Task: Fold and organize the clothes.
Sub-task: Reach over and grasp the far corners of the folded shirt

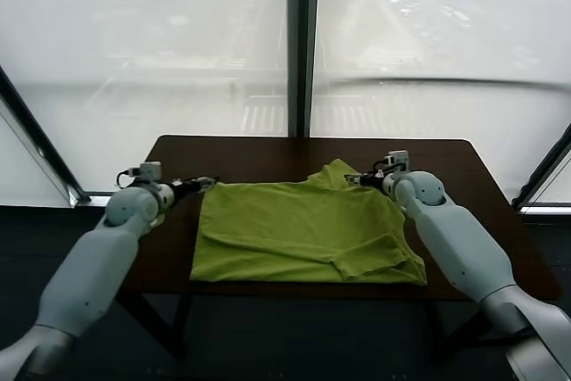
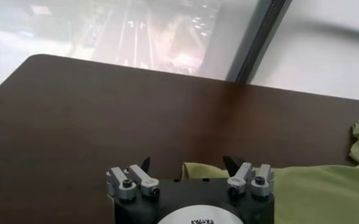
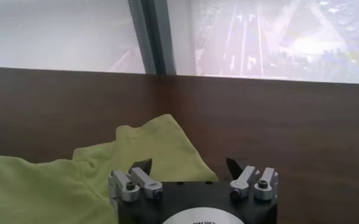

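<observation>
My left gripper grabs the T-shirt by its hem corner (image 1: 214,186) next, to fold the lime-green T-shirt (image 1: 303,229) into a narrower piece.
The lime-green T-shirt (image 1: 303,229) lies partly folded on the dark table (image 1: 241,153), with one sleeve folded in at its front right. No print shows. My left gripper (image 1: 207,182) is open at the shirt's far left corner; that corner (image 2: 203,171) shows between its jaws in the left wrist view. My right gripper (image 1: 351,178) is open at the raised far right corner of the shirt (image 3: 161,149), with cloth under and between its jaws. Neither gripper holds the cloth.
The table's far edge runs along a big window with a dark upright frame (image 1: 302,42). Bare brown tabletop lies behind the shirt and to both sides. The table's front edge is just past the shirt's near hem.
</observation>
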`<state>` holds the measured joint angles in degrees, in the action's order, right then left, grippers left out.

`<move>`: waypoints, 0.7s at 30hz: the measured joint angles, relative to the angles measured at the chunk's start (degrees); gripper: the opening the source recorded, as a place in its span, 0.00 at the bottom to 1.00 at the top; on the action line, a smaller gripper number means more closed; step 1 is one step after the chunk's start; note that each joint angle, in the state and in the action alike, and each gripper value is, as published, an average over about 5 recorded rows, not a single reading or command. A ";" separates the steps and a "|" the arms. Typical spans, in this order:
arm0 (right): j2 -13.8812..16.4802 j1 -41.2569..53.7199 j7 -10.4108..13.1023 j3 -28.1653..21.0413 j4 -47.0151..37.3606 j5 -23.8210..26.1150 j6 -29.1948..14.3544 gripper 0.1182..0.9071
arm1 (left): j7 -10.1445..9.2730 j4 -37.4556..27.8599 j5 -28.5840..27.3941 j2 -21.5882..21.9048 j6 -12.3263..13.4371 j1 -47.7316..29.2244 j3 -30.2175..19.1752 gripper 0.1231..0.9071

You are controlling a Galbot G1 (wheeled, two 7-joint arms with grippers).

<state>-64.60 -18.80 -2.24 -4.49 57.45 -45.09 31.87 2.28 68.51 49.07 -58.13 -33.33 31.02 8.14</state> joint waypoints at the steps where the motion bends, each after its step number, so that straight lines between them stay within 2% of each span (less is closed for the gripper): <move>1: -0.19 0.06 0.01 0.06 -0.30 0.08 -0.02 1.00 | 0.00 -0.18 -0.01 -0.09 0.05 0.00 -0.01 1.00; 5: -0.79 0.17 0.04 0.39 -1.24 0.44 -0.12 1.00 | -0.10 -0.39 -0.02 -0.57 0.04 0.27 -0.01 1.00; 8: -1.04 0.10 0.04 0.64 -1.54 0.70 -0.20 0.95 | -0.19 -0.30 -0.03 -1.06 -0.08 0.46 0.00 1.00; 11: -1.09 -0.07 0.04 0.69 -1.58 0.86 -0.23 0.82 | -0.22 -0.28 -0.19 -1.58 -0.15 0.42 -0.03 1.00; 15: -1.10 -0.16 -0.01 0.54 -1.69 0.98 -0.27 0.58 | -0.24 -0.37 -0.44 -2.11 -0.17 0.27 -0.16 0.97; 17: -1.12 -0.13 -0.04 0.47 -1.85 1.02 -0.32 0.48 | -0.24 -0.41 -0.55 -2.22 -0.17 0.30 -0.22 0.89; 21: -1.20 -0.05 -0.07 0.38 -2.14 1.13 -0.48 0.27 | -0.24 -0.59 -0.77 -2.30 -0.12 0.46 -0.24 0.59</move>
<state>-65.80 -18.84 -2.30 -4.11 55.31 -43.96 31.40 2.05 67.91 48.31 -60.43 -33.44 31.48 7.90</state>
